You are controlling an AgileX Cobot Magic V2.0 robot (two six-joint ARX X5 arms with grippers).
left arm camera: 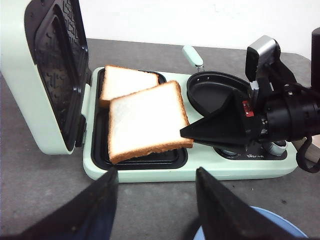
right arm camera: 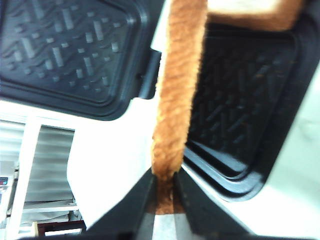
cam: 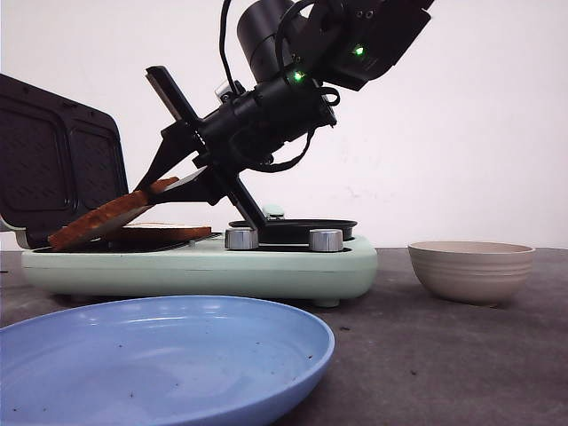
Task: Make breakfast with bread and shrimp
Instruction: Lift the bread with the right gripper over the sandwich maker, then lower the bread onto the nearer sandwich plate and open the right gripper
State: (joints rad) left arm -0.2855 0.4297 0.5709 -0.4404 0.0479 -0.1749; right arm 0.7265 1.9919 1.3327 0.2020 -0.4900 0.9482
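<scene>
The bread slice's far edge (cam: 60, 240) stands low over the open sandwich maker (cam: 204, 266), so it is now time for my right gripper to open.
My right gripper (cam: 169, 186) is shut on one edge of a bread slice (cam: 98, 220) and holds it tilted, its far edge low over the open sandwich maker (cam: 204, 266). In the left wrist view this slice (left arm camera: 147, 120) hangs over the near grill tray, gripped by the right gripper (left arm camera: 187, 132). The second slice (left arm camera: 127, 82) lies flat in the far tray and partly under the held slice. The right wrist view shows the brown crust (right arm camera: 177, 90) between the right gripper's (right arm camera: 164, 177) jaws. My left gripper (left arm camera: 156, 172) is open and empty over the table before the appliance. No shrimp is in view.
The appliance's lid (cam: 53, 160) stands open at the left. A black round pan (left arm camera: 215, 92) sits on the appliance's right half, with two knobs (cam: 241, 238) in front. A blue plate (cam: 160, 355) lies at the near edge. A beige bowl (cam: 470, 266) stands at the right.
</scene>
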